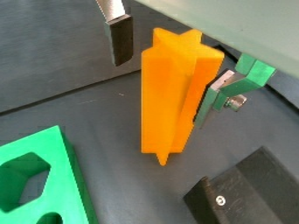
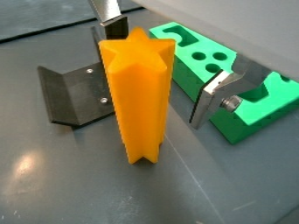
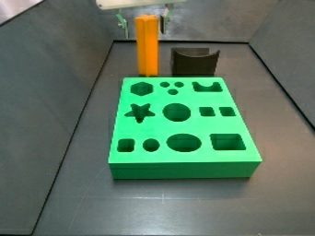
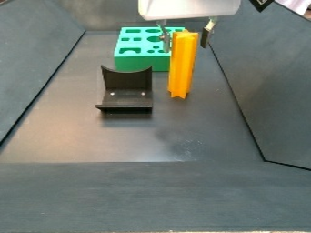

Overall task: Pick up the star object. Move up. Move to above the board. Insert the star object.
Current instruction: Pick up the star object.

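Observation:
The gripper takes hold of the star object by its upper part [image 3: 147,24] [image 1: 177,61] next, so its lower end stays free to enter the board's star hole.
The star object [image 1: 170,96], a tall orange star-section prism, stands upright on the dark floor in both wrist views [image 2: 142,96] and both side views [image 3: 147,46] [image 4: 183,64]. My gripper [image 1: 163,87] is open around its upper part. One finger [image 1: 119,39] and the opposite finger [image 1: 222,92] stand on either side of it, with a gap showing at each. The gripper also shows in the side views [image 3: 144,11] [image 4: 185,27]. The green board [image 3: 185,129] with shaped holes lies flat a short way from the star [image 2: 222,79] [image 4: 140,47].
The dark fixture [image 3: 193,62] stands beside the star object, off the same end of the board. Grey sloping walls [image 3: 62,64] enclose the floor on both sides.

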